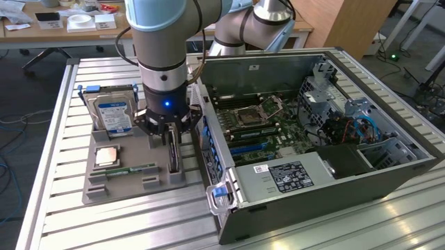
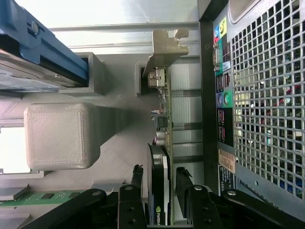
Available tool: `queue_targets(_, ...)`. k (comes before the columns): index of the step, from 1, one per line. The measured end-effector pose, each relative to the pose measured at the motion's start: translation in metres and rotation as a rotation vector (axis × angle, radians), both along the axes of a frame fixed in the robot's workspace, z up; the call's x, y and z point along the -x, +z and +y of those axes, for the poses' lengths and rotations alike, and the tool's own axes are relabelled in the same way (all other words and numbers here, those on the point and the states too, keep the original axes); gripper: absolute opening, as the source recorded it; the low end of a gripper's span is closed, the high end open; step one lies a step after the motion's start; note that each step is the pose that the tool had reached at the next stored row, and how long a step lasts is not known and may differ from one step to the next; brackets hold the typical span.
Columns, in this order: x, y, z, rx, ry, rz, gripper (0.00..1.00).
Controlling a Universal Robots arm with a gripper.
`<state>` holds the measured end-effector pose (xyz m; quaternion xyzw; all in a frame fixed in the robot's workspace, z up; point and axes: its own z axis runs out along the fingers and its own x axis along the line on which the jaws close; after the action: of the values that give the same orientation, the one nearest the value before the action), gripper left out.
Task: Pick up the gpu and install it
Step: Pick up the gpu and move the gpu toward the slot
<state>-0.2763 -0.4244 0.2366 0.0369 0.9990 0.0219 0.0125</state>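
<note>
I will grab the GPU (image 2: 164, 119) by its black cooler (image 2: 158, 191) next, because the GPU's flat sides are open on both sides.
The gpu (image 1: 173, 159) stands on edge in a slot of the grey holder (image 1: 132, 186), close to the computer case's rear wall. In the wrist view the gpu (image 2: 164, 119) shows its green board edge, its black cooler and its silver end bracket (image 2: 164, 52) at the far end. My gripper (image 1: 172, 137) hangs straight above it, lowered onto its top edge. The black fingers (image 2: 138, 177) straddle the card, one on each face, with a thin gap visible on both sides. My gripper (image 2: 160, 177) is open around the card.
The open computer case (image 1: 389, 166) lies to the exterior view's right, its motherboard slots (image 1: 250, 148) exposed. On the holder also sit a silver hard drive (image 1: 114, 115), a processor (image 1: 106, 155) and a memory stick (image 1: 132, 170). The case's rear panel (image 2: 224, 105) runs very near the card.
</note>
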Motion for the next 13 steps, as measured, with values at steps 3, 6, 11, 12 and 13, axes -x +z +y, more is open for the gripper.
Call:
queue_targets(3,0.0001,-0.0044,0.0000,0.0006,0.000,0.0001,0.42)
queue_targets(6,0.0001,-0.0058,0.0000,0.0010,0.000,0.0002,0.42)
queue_targets(11,0.0001,-0.0058,0.0000,0.0010,0.000,0.0001,0.42)
queue_targets(12,0.0001,-0.0058,0.0000,0.0010,0.000,0.0001,0.42)
queue_targets(13,0.0001,-0.0058,0.0000,0.0010,0.000,0.0001,0.40)
